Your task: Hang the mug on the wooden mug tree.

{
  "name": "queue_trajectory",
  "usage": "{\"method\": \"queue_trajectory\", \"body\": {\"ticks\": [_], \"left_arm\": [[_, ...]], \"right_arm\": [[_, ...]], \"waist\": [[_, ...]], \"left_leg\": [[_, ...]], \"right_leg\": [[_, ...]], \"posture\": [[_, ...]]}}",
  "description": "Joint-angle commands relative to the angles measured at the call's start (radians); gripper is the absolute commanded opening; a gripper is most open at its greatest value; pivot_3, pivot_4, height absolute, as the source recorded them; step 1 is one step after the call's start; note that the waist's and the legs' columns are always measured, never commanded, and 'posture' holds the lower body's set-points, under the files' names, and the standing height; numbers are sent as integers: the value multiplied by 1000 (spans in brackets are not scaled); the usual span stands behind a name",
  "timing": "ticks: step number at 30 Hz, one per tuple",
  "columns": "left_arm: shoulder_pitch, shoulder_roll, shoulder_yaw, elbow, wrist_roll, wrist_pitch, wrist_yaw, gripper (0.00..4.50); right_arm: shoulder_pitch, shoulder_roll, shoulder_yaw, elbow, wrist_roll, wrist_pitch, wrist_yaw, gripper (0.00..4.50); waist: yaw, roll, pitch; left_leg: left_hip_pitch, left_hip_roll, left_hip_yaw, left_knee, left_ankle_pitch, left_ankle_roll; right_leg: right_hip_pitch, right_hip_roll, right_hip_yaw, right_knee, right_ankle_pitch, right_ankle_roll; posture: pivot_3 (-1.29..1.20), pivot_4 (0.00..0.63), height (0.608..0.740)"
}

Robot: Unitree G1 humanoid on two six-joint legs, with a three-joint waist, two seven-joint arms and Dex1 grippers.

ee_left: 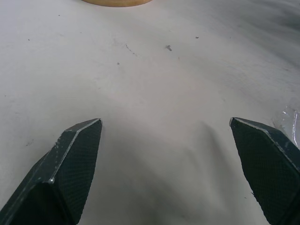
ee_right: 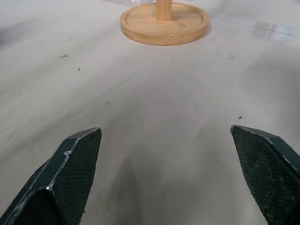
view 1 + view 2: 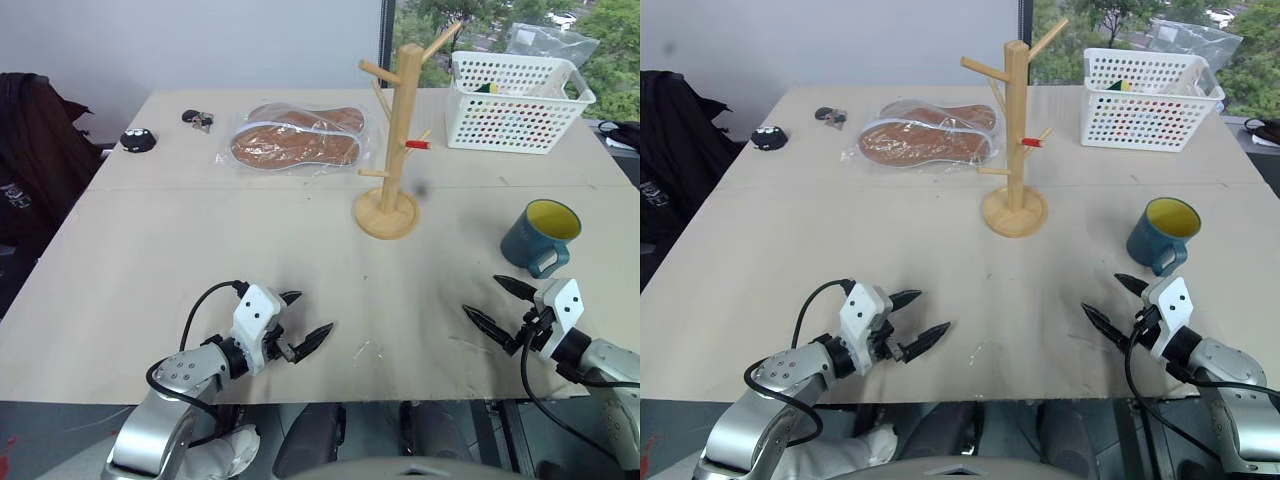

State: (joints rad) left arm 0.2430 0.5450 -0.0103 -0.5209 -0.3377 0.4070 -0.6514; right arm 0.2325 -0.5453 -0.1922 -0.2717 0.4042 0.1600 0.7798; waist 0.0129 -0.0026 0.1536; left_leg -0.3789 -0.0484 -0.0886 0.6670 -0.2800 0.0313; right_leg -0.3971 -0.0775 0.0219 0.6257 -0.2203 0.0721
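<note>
I will grab the teal-blue mug by its loop handle (image 3: 549, 260) with my right gripper next, to hang the mug on the wooden mug tree (image 3: 392, 140).
The teal-blue mug (image 3: 540, 237) with a yellow inside stands upright on the right of the table, its loop handle toward me. The wooden mug tree (image 3: 392, 140) rises at the table's middle on its round base (image 2: 164, 22), with angled pegs and one red-tipped peg (image 3: 417, 144). My right gripper (image 3: 497, 303) hovers open near the front edge, just in front of the mug and apart from it. My left gripper (image 3: 305, 320) is open near the front left, far from both, nothing between its fingers.
A white perforated basket (image 3: 515, 101) stands at the back right beside the tree. A pair of brown insoles in clear wrap (image 3: 296, 138), keys (image 3: 198, 120) and a small black object (image 3: 137, 140) lie at the back left. A dark garment (image 3: 35, 160) hangs at the far left.
</note>
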Motion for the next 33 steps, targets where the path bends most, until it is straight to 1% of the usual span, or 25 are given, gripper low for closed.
{"method": "queue_trajectory", "body": {"ticks": [1, 19, 23, 26, 30, 33], "left_arm": [[-10, 1, 8, -46, -6, -12, 3, 4500], [-88, 15, -17, -23, -10, 7, -24, 4500], [-95, 25, -21, -22, -9, 4, -37, 4500], [-126, 30, -28, -12, -15, 4, -55, 4500], [-209, 43, -47, 31, -24, -30, -129, 4500], [-295, 37, -63, 69, -63, -23, -191, 4500]], "right_arm": [[-4, -10, 4, -10, -1, -5, 11, 4460], [34, -7, -6, -31, -24, -14, -22, 4460], [57, 3, -9, -53, -40, -21, -56, 4460], [92, 36, -31, -109, -79, -24, -147, 4460], [154, 138, -86, -230, -101, -2, -316, 4460], [184, 223, -105, -314, -119, 34, -439, 4460]], "waist": [[0, 0, 0], [0, 0, 0], [0, 0, 0], [1, 0, 0], [3, 0, 0], [1, 0, 0]], "left_leg": [[0, 0, 0, 0, 0, 0], [0, 0, 0, 0, 0, 0], [0, 0, 0, 0, 0, 0], [0, 0, 0, 0, 0, 0], [0, 0, -1, 0, 0, 0], [0, 0, -1, 0, 0, 0]], "right_leg": [[0, 0, 0, 0, 0, 0], [0, 0, 0, 0, 0, 0], [0, 0, 0, 0, 0, 1], [0, 0, 0, 0, 0, 1], [0, 0, -1, 0, 0, 1], [0, 1, 0, 0, 0, 1]], "posture": [[0, 150, 740], [0, 150, 740], [0, 150, 740], [0, 150, 740], [0, 150, 740], [0, 150, 740]]}}
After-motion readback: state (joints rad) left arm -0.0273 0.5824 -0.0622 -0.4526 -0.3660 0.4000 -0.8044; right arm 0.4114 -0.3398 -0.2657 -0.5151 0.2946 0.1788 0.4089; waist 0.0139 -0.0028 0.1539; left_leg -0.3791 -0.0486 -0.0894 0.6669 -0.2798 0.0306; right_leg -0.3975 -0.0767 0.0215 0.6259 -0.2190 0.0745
